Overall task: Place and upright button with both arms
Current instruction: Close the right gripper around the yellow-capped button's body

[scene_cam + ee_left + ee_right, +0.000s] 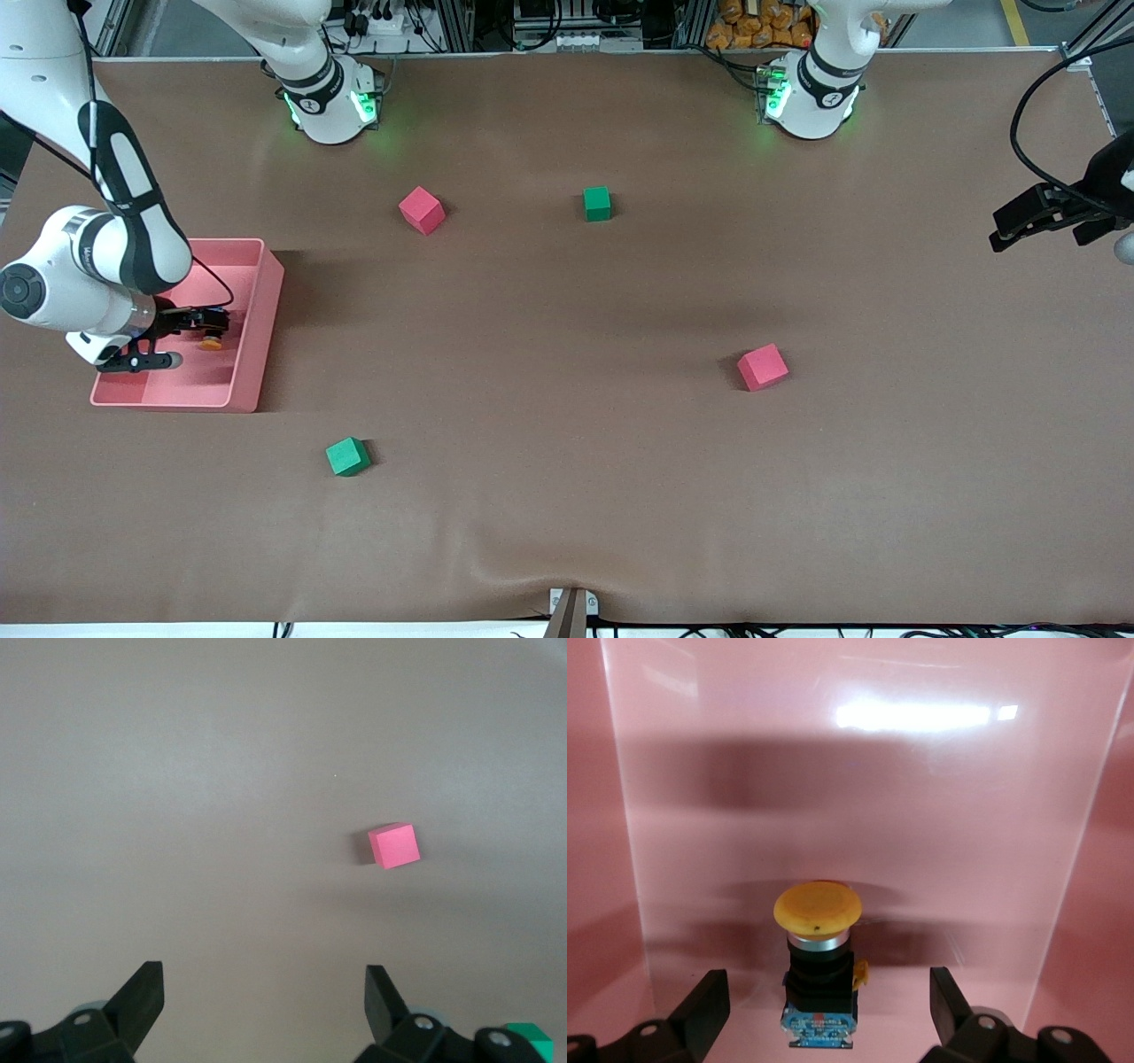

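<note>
My right gripper will grab the button by its black body (819,979) to stand it upright outside the pink tray.
The button (819,967), with its orange cap, black body and blue end, lies on its side in the pink tray (859,771). My right gripper (827,992) is down in the tray, open, one finger on each side of the button's body and touching nothing. From the front, the orange cap (211,343) shows just beside the right gripper (205,330) inside the tray (266,328). My left gripper (1038,226) hangs open and empty over the left arm's end of the table; its wrist view shows its fingertips (142,988) wide apart, with a red cube on the table beyond them.
Two red cubes (422,209) (762,366) and two green cubes (597,203) (347,456) lie scattered on the brown table. The left wrist view shows a red cube (394,844) and a green cube (530,1038). The tray stands at the right arm's end.
</note>
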Robot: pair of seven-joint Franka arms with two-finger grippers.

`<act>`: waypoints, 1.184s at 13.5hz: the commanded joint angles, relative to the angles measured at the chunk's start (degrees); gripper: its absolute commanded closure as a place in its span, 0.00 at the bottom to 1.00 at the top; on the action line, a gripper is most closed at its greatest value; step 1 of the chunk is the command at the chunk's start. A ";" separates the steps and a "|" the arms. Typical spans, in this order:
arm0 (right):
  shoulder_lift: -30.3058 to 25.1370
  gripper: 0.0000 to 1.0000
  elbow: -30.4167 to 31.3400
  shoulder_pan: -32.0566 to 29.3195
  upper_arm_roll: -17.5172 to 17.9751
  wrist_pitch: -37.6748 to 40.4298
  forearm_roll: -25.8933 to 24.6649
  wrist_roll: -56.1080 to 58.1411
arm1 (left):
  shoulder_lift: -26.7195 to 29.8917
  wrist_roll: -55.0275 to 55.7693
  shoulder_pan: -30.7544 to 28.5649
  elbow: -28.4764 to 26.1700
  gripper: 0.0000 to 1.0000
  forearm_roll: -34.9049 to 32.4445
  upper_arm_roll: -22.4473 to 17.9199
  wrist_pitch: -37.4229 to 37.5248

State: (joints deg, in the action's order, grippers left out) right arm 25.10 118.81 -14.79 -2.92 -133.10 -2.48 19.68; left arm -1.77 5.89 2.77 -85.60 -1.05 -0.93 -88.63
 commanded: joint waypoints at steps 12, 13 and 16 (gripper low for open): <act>4.52 1.00 -1.38 1.33 -0.25 1.34 0.64 5.94 | -0.34 -2.11 -0.57 0.26 0.00 -0.44 0.05 0.12; 4.52 1.00 -1.47 1.51 -0.25 1.70 0.73 8.42 | -0.43 -2.37 -0.57 0.26 0.00 -0.44 0.05 0.12; 4.52 1.00 -2.09 1.43 -0.25 2.05 0.81 8.35 | -0.34 -2.46 -0.75 0.26 0.00 -0.44 0.05 0.12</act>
State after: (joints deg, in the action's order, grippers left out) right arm 28.82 117.22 -13.56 -2.81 -130.56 -2.47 26.24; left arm -2.03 4.59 2.52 -85.65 -1.05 -1.03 -88.63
